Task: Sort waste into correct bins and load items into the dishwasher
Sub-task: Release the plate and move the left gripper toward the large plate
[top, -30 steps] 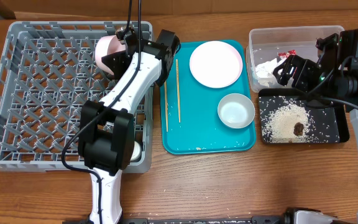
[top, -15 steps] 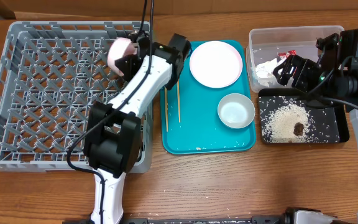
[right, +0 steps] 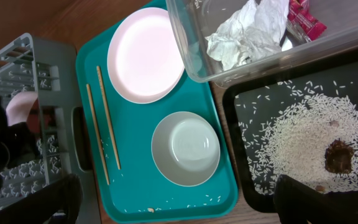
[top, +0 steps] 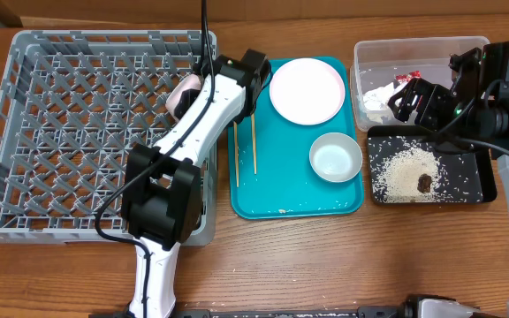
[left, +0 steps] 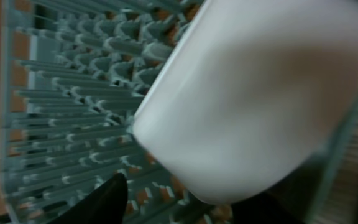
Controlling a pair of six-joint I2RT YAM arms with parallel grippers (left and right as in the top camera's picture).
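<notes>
The left gripper grabs the second bowl by its rim (top: 314, 162) next, which leaves the bowl's body free to load tilted among the dishwasher rack's wires.
A pale pink bowl (top: 183, 91) rests tilted among the pegs at the back right of the grey dishwasher rack (top: 69, 132). My left gripper (top: 203, 84) is over it, open; in the left wrist view the bowl (left: 247, 93) fills the frame and the left finger (left: 107, 199) stands apart from it. A plate (top: 307, 91), a second bowl (top: 335, 157) and the chopsticks (top: 254, 128) lie on the teal tray (top: 281, 199). My right gripper (top: 414, 99) hangs open and empty above the bins. The clear tub (top: 418, 46) holds a napkin (right: 247, 34) and a red wrapper (right: 303, 18). The black tray (top: 484, 190) holds rice (top: 405, 172) and a brown scrap (top: 425, 184).
The left arm stretches from the table's front edge across the rack's right wall. A few rice grains and a crumb lie at the teal tray's near edge (right: 154, 208). Bare wood shows in front of the tray and the bins.
The left gripper carried the pink bowl right and down onto the rack's pegs near the right wall, then opened its jaws. The right arm has not moved.
</notes>
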